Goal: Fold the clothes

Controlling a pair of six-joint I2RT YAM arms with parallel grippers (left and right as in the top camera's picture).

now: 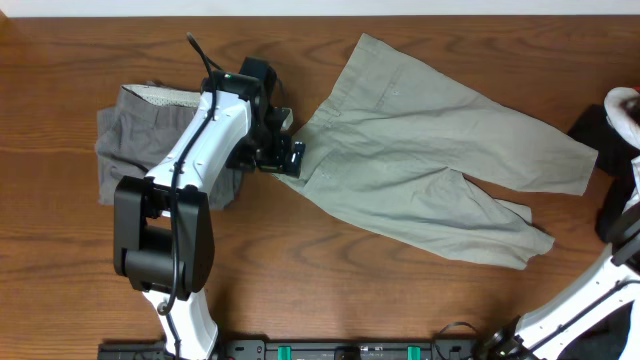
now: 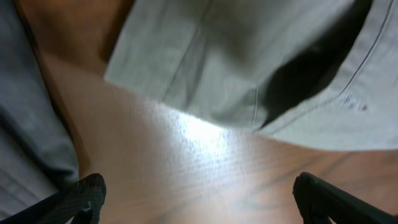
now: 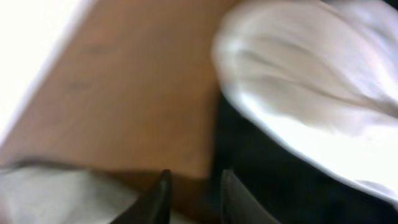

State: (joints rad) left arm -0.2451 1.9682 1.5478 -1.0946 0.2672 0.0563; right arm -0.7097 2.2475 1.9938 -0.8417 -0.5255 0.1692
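Observation:
The khaki shorts need to be straightened for folding. My right gripper should grab them next by the far leg's outer edge (image 1: pixel 588 170), away from the waistband (image 1: pixel 325 112).
The light khaki shorts (image 1: pixel 430 160) lie spread flat across the middle and right of the table, waistband end toward the left. Darker grey shorts (image 1: pixel 130 150) lie folded at the left, dotted lining showing at their top edge. My left gripper (image 1: pixel 292 158) hovers at the khaki waistband's left edge. In the left wrist view it (image 2: pixel 199 193) is wide open over bare wood, with the khaki cloth (image 2: pixel 249 62) just ahead. My right gripper (image 3: pixel 196 177) stands slightly open with nothing between its fingers, the khaki cloth (image 3: pixel 50 193) to its lower left.
A white cloth (image 1: pixel 620 105) and a black cloth (image 1: pixel 590 125) sit at the table's right edge, close to the right arm; both show in the right wrist view as white (image 3: pixel 311 93) and black (image 3: pixel 280 180). The left arm (image 1: pixel 195 150) crosses over the grey shorts.

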